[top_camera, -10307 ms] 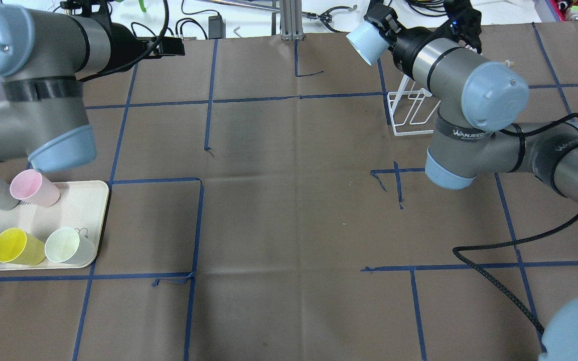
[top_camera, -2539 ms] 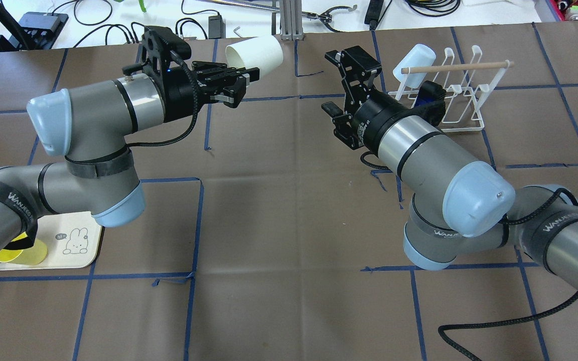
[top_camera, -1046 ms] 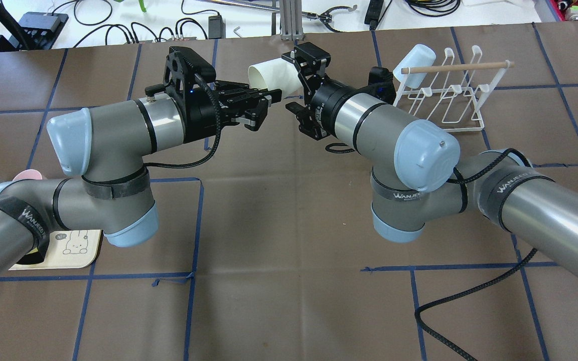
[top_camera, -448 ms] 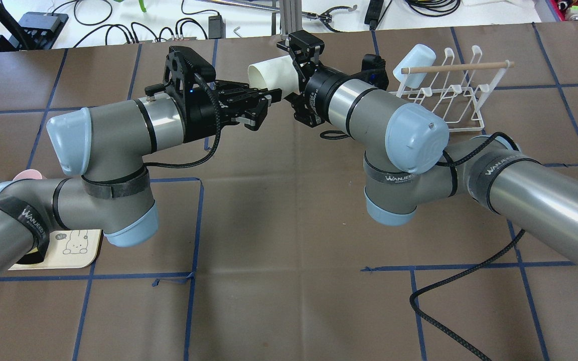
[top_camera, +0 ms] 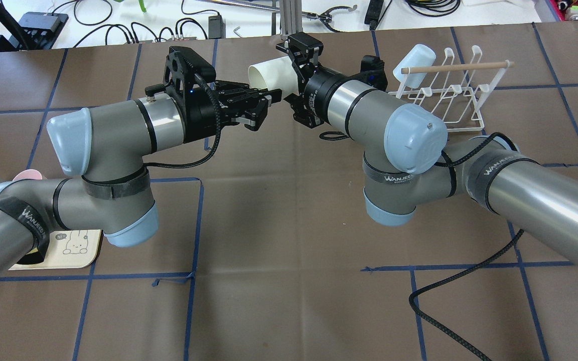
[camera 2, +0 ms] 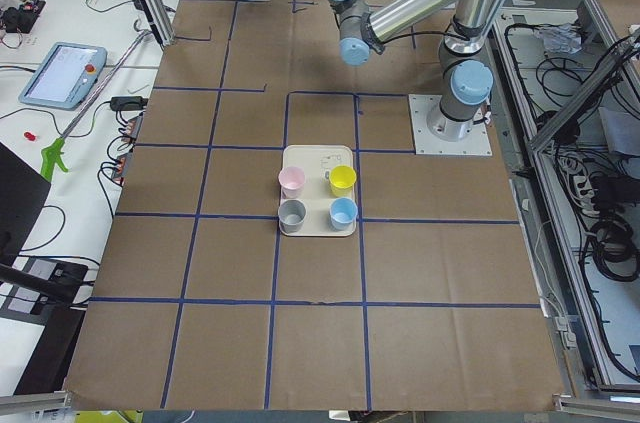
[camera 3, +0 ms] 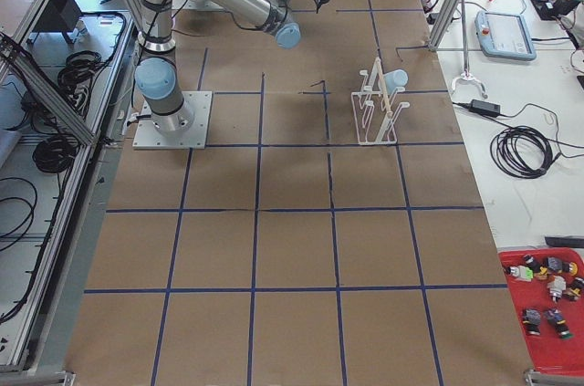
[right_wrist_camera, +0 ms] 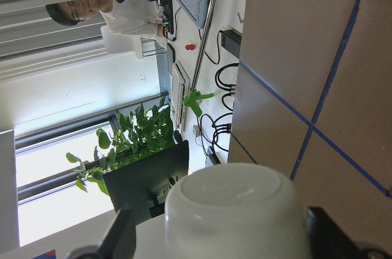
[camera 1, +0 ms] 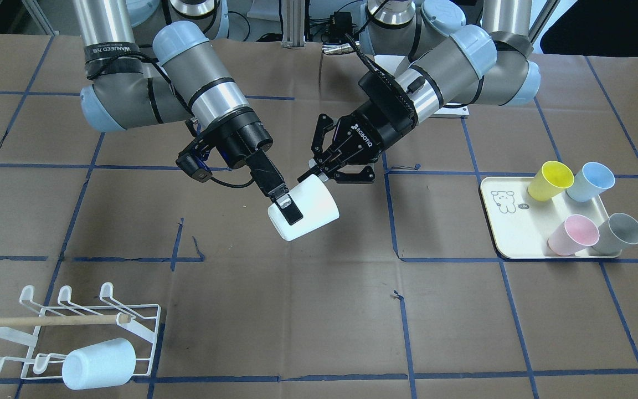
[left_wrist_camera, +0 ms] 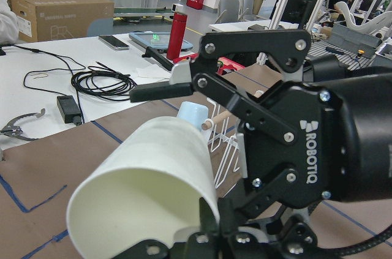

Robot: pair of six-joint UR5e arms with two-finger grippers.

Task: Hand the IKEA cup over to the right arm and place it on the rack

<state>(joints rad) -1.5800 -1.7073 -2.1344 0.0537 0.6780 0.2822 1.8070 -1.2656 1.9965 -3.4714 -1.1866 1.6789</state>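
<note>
My right gripper grabs the white IKEA cup by its free base end (camera 1: 284,223) (right_wrist_camera: 236,195) next, since my left gripper already covers the cup's rim.
The white IKEA cup (camera 1: 310,213) hangs on its side in mid-air over the table's middle, also in the overhead view (top_camera: 274,72). My left gripper (camera 1: 310,173) is shut on its rim, one finger inside the mouth (left_wrist_camera: 208,222). My right gripper (top_camera: 295,75) is open, and its jaws straddle the cup's base (right_wrist_camera: 236,210) with a gap on one side. One right finger (camera 1: 286,206) lies along the cup's wall. The white wire rack (top_camera: 449,95) with its wooden dowel stands to the right and holds a pale blue cup (top_camera: 414,57).
A cream tray (camera 1: 513,238) with a bear drawing holds yellow (camera 1: 550,180), blue (camera 1: 589,181), pink (camera 1: 572,234) and grey (camera 1: 620,233) cups on my left side. Blue tape lines cross the brown table cover. A black cable (top_camera: 449,311) trails from the right arm.
The right arm swung from the rack toward the cup, and its open jaws have slid over the cup's base. The left arm has picked up the cup and brought it over the table's middle.
</note>
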